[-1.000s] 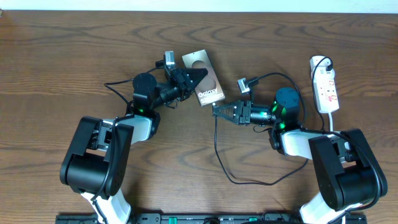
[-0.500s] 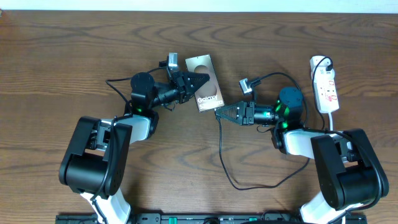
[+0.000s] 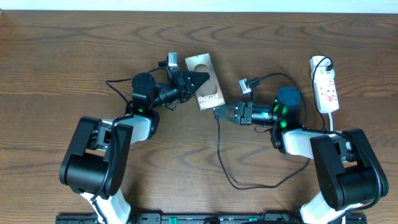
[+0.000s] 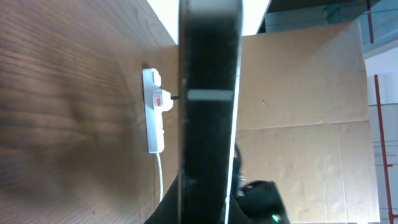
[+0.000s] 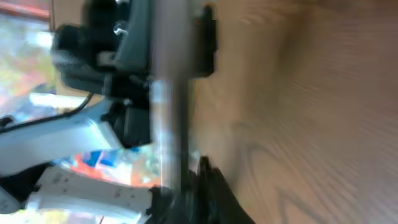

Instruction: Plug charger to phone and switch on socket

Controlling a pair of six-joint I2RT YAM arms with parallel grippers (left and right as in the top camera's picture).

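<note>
My right gripper should lower the black plug tip about 9 cm toward the table first, before it opens. The plug tip is still up by the phone's lower end and would drop onto the table if released now.
The phone (image 3: pixel 206 82), a brown slab with white "Galaxy" lettering, is held off the table, tilted, by my left gripper (image 3: pixel 198 79), which is shut on its left edge. In the left wrist view the phone (image 4: pixel 208 112) shows edge-on as a dark vertical bar. My right gripper (image 3: pixel 217 112) is shut on the charger's black plug tip, which sits at the phone's lower end. The charger cable (image 3: pixel 225 167) loops down over the table. In the blurred right wrist view the phone's edge (image 5: pixel 168 112) is right ahead. The socket (image 3: pixel 326 84), a white power strip, lies at the far right.
The socket also shows in the left wrist view (image 4: pixel 155 112) with a red switch. Its white cord (image 3: pixel 331 121) runs down past the right arm. A cardboard wall (image 4: pixel 298 93) stands beyond the table's edge.
My left gripper shifted the phone slightly right early on. My right gripper backed off to the right, then moved left again toward the phone's lower end.
</note>
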